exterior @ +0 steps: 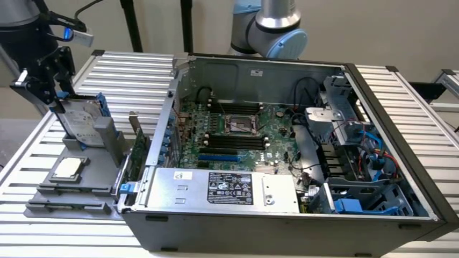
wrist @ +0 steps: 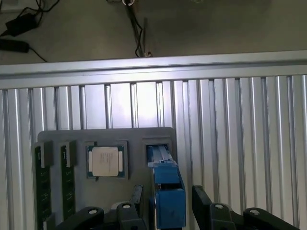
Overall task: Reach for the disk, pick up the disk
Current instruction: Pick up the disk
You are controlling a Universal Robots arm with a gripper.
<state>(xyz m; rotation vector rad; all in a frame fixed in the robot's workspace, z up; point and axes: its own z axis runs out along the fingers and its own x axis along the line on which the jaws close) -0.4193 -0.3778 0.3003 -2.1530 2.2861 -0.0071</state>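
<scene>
My gripper grabs the disk by its exposed top edge with the blue bracket (exterior: 80, 97) next, since the grey holder's slot (exterior: 92, 144) encloses the disk's lower end.
The disk (exterior: 80, 122) stands upright on its edge in a slot of the grey holder tray (exterior: 72, 188) at the exterior view's left. It is silver-grey with a blue bracket along its side. My gripper (exterior: 61, 99) hangs right over its top edge. In the wrist view the disk's blue bracket (wrist: 168, 191) lies between my two black fingers (wrist: 136, 201), with a narrow gap on each side. The gripper (wrist: 168, 199) is open and straddles the disk, which still sits in its slot.
A small silvery square chip (wrist: 106, 161) and two memory sticks (wrist: 42, 187) rest in the same tray (wrist: 134, 136). An open computer case (exterior: 287, 145) with a grey power-supply box (exterior: 229, 188) stands beside it on the slatted aluminium table (wrist: 230, 143).
</scene>
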